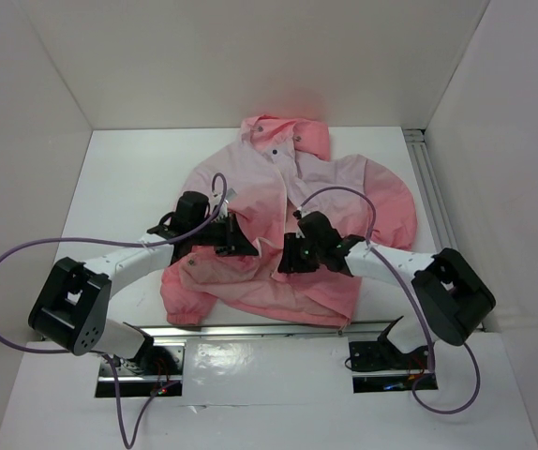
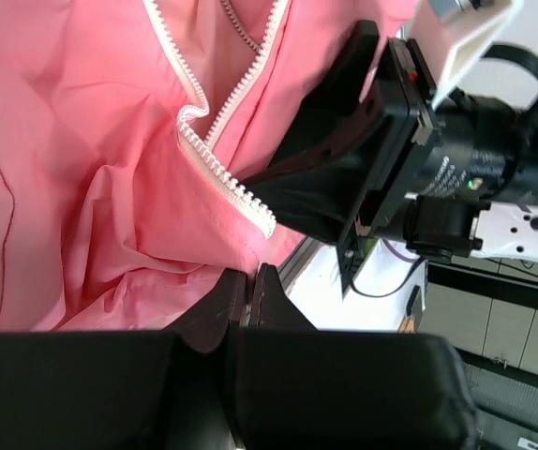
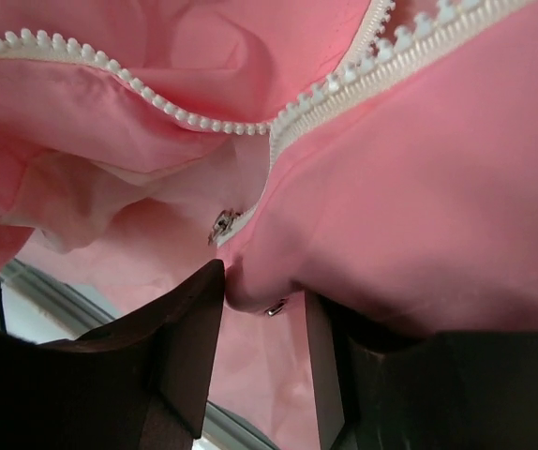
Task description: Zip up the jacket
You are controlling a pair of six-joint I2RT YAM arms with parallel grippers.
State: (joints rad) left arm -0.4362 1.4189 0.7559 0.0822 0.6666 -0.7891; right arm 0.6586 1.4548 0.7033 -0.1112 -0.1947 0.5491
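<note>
I should next grab the hem fold (image 1: 280,273) (image 3: 254,287) just beside the small metal zipper part with my right gripper, so that part stays free for the end of the other tooth row.
The pink jacket (image 1: 278,202) lies flat on the white table, hood at the far end and hem toward the arms. Its front is unzipped low down, where the two rows of white zipper teeth (image 2: 215,164) part. My left gripper (image 2: 248,274) is shut, pinching the hem fabric just below the end of one tooth row, and sits left of the zipper (image 1: 243,242). Right of the zipper, my right gripper (image 1: 288,255) is open. A fold of hem hangs between its jaws (image 3: 262,286), beside a small metal zipper part (image 3: 276,307). The teeth (image 3: 344,75) meet above it.
White walls enclose the table on three sides. An aluminium rail (image 1: 433,197) runs along the right wall and a metal strip (image 1: 250,328) along the near edge. Purple cables (image 1: 7,272) loop beside both arms. The right arm's black wrist (image 2: 344,159) hangs close to my left fingers.
</note>
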